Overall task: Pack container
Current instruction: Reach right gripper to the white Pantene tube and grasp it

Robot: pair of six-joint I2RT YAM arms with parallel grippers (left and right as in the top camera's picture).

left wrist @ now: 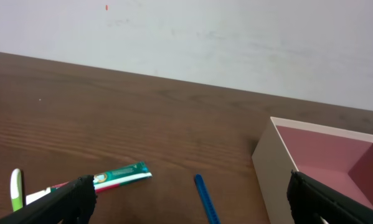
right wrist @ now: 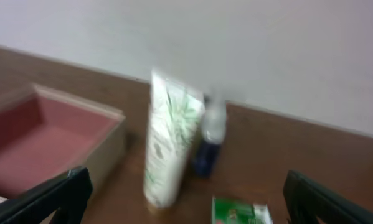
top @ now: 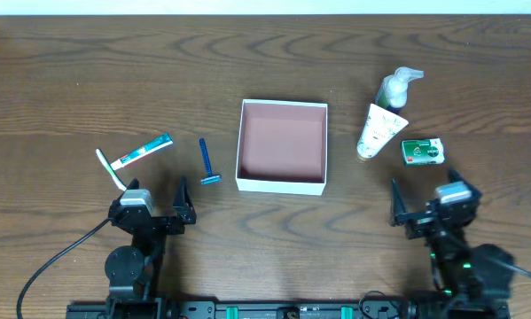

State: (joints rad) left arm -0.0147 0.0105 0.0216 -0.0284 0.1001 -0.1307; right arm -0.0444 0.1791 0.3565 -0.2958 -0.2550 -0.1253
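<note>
My right gripper should grab the tube by its flat end (top: 389, 114) next, so that the white tube's end with the cap (top: 365, 152) stays free to go into the container.
The container (top: 281, 183), a square white box with a reddish-brown inside, sits empty at the table's middle; it also shows in the left wrist view (left wrist: 270, 162) and the right wrist view (right wrist: 105, 146). Left of it lie a blue razor (top: 208, 162), a green toothpaste tube (top: 143, 151) and a toothbrush (top: 110, 168). Right of it lie a white tube (top: 378, 130), a pump bottle (top: 394, 87) and a green soap packet (top: 423, 151). My left gripper (top: 159, 202) is open and empty, near the razor. My right gripper (top: 422, 202) is open and empty, below the soap packet.
The razor (left wrist: 205, 198) and toothpaste (left wrist: 121, 177) show in the left wrist view. The white tube (right wrist: 167, 146), bottle (right wrist: 210, 140) and soap packet (right wrist: 241, 211) show blurred in the right wrist view. A white wall stands behind the table.
</note>
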